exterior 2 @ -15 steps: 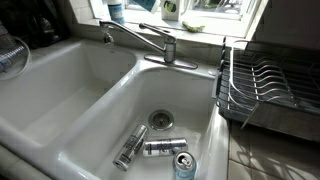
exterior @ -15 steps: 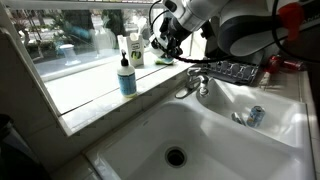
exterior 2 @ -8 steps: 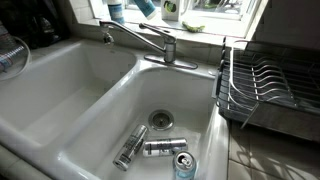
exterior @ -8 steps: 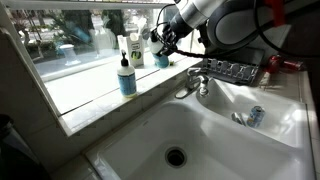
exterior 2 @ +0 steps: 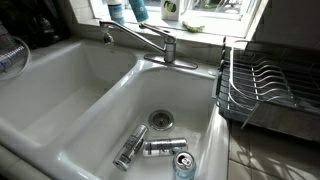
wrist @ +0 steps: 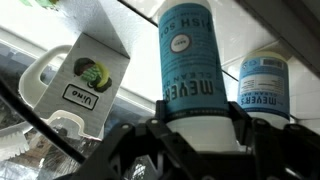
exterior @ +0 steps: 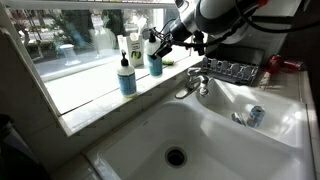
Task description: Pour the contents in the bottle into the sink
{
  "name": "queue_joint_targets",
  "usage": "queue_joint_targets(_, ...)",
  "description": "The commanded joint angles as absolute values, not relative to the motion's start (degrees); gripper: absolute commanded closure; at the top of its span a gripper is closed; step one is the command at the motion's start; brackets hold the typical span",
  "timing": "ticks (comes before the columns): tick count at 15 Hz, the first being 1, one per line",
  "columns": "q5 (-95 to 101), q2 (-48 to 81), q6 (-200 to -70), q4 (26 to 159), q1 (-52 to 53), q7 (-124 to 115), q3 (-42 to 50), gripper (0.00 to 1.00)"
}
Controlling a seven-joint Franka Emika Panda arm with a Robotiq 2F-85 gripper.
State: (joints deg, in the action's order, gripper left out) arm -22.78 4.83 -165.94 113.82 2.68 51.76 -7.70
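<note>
My gripper should keep holding the bottle, which hangs tilted above the window sill and would likely fall over on the sill if I opened the gripper now.
The bottle, slim with pale blue liquid and a black cap, hangs just above the window sill with my gripper shut on its upper part. In the wrist view the bottle fills the centre, its blue label upside down, and the dark jaws of the gripper clamp its pale section from both sides. In an exterior view the bottle shows tilted at the top edge. The sink, a deep white basin with a dark drain, lies below and in front; its rim shows in both exterior views.
A similar black-capped blue bottle and a white-and-green container stand on the sill. The tap rises between the basins. The smaller basin holds cans. A dish rack sits beside it.
The gripper has carried the bottle leftward along the sill, toward the other blue bottle, and the arm has come down a little. The jaws have stayed shut on it.
</note>
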Motion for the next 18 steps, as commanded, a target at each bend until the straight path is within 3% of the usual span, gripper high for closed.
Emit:
queue_joint_targets(1, -31.6, 4.7, -165.7, 113.6, 1.0, 57.2, -8.4, 0.62)
queue_joint_targets(15, -38.7, 8.4, -164.3, 110.8, -2.2, 58.9, -7.2, 0.61)
queue_joint_targets(16, -38.8, 8.7, -164.3, 110.4, -2.4, 58.9, -7.3, 0.12)
queue_joint_targets(18, -38.5, 9.0, -164.4, 110.0, -2.5, 58.7, -7.2, 0.12)
